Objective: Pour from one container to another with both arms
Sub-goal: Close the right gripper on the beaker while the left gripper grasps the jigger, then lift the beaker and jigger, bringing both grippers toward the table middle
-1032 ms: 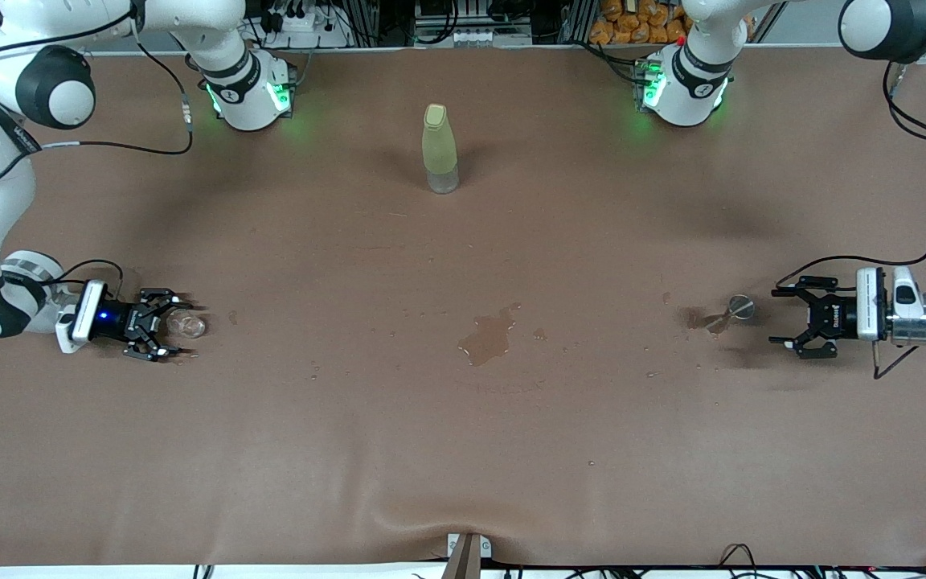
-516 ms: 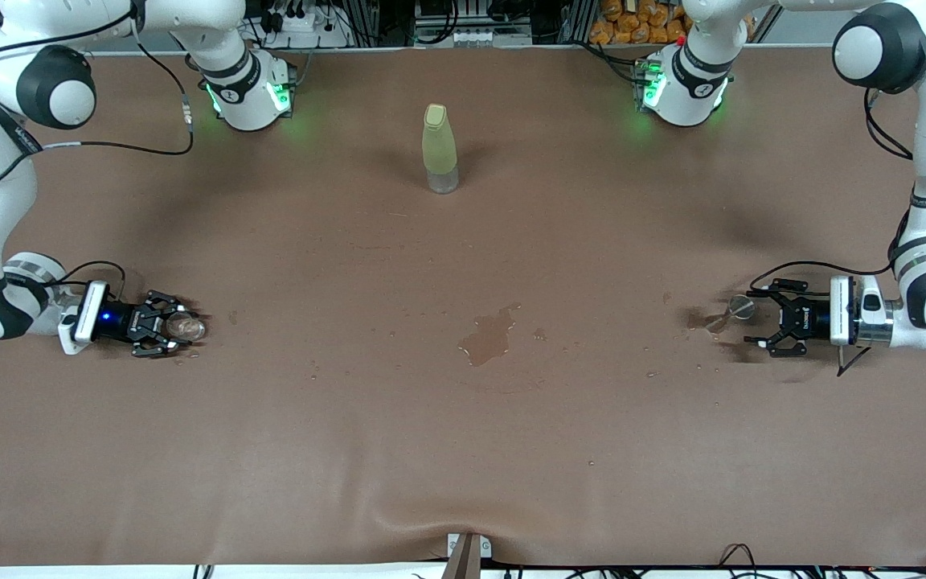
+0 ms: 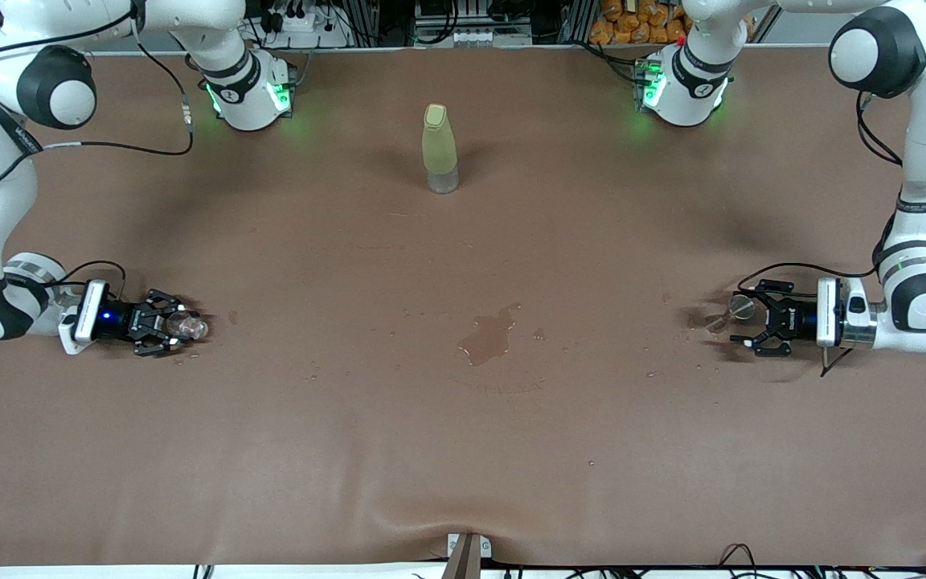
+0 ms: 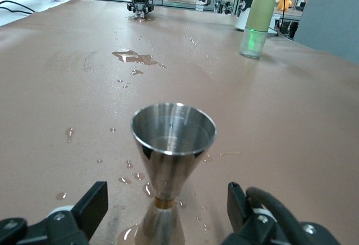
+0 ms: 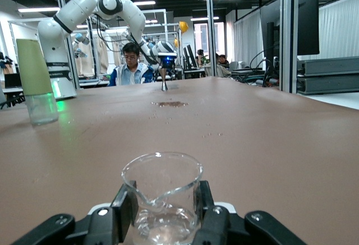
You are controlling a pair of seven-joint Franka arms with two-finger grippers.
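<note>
The left gripper's open fingers are on both sides of the steel jigger's middle [image 4: 165,203], so they would hold the jigger if they closed now. The left gripper needs to close on the jigger now.
A small clear glass beaker [image 3: 190,326] with a pour lip stands near the right arm's end of the table, with some clear liquid in its bottom. My right gripper [image 3: 178,326] is shut on it; in the right wrist view the fingers [image 5: 124,204] press both sides of the beaker [image 5: 162,186]. A steel hourglass-shaped jigger [image 3: 739,305] stands upright near the left arm's end. My left gripper [image 3: 746,326] is open at table height. In the left wrist view its fingers [image 4: 94,204] stand well apart on either side of the jigger's [image 4: 173,138] waist, not touching it.
A yellow-green bottle [image 3: 439,149] stands upright at mid-table, near the robots' bases. A puddle [image 3: 489,336] lies on the brown cover at the middle. Droplets [image 4: 130,173] dot the cover around the jigger. The cover has a fold [image 3: 431,519] at its front edge.
My left gripper has slid along the table to the jigger, which now stands between its fingers. My right gripper's fingers have closed in on the beaker.
</note>
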